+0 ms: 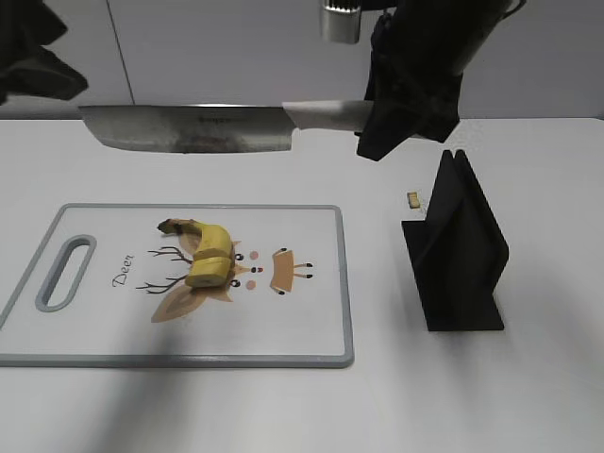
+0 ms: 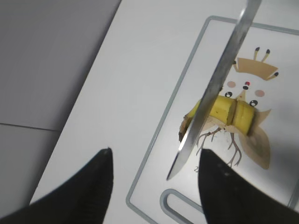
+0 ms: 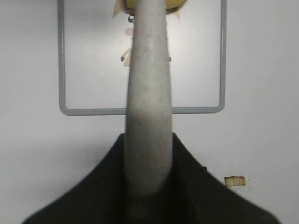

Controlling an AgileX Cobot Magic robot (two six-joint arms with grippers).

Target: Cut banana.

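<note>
The left gripper grips the cleaver by the loose end of its blade [image 1: 106, 125] next, since my right gripper already holds the cleaver's grey handle [image 1: 330, 115].
A yellow banana [image 1: 203, 251] with a cut through it lies on the white cutting board [image 1: 302, 330], over the deer drawing. It also shows in the left wrist view [image 2: 233, 114]. My right gripper [image 1: 392, 127] is shut on the grey handle [image 3: 148, 112] of a cleaver [image 1: 189, 128] and holds the blade level, high above the board's far edge. In the left wrist view the blade [image 2: 215, 88] crosses in front of the banana. My left gripper [image 2: 156, 179] is open and empty, above the board's handle end; in the exterior view its open fingers show at the top left.
A black knife stand [image 1: 458, 250] sits right of the board. A small tan-brown spot [image 1: 413, 198] shows on the table near it, also in the right wrist view [image 3: 234, 181]. The board's grey handle slot [image 1: 64, 272] is at its left end.
</note>
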